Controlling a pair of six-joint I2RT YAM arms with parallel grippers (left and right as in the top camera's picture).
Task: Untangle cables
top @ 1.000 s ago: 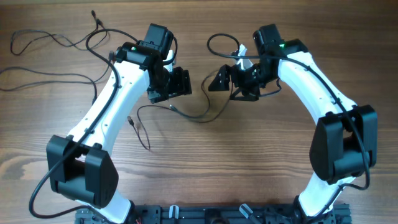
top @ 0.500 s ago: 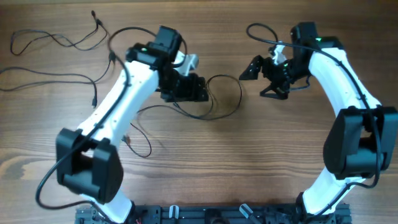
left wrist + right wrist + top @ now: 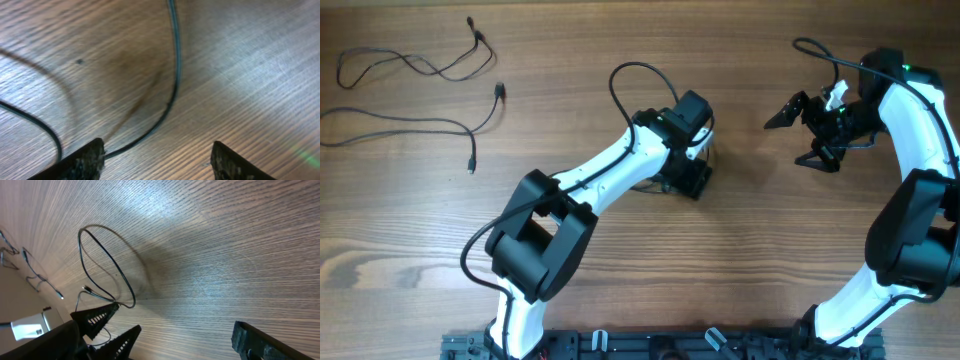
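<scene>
The left gripper grabs the third cable by its curved part next and leaves the cable's ends free, to lay it apart untangled.
Two thin black cables lie apart at the far left: a wavy one (image 3: pixel 410 65) and a longer one (image 3: pixel 420 125). A third cable (image 3: pixel 175 75) curves across the wood in the left wrist view and runs right past one fingertip of my left gripper (image 3: pixel 157 160), which is open with nothing between its jaws. From above, the left gripper (image 3: pixel 692 178) is at mid-table and hides most of that cable. The right wrist view shows the cable as a loop (image 3: pixel 105 265) by the left gripper's fingers. My right gripper (image 3: pixel 800 135) is open and empty, off to the right.
A thicker black arm cable (image 3: pixel 630 70) arches over the left arm, and another (image 3: pixel 815 48) arches over the right arm. A second strand (image 3: pixel 30 117) crosses the left wrist view's left side. Bare wood lies between the grippers.
My left arm has swept right to mid-table, and the cable near it stayed about where it was. My right arm has drawn back to the right. The two far-left cables have not moved.
</scene>
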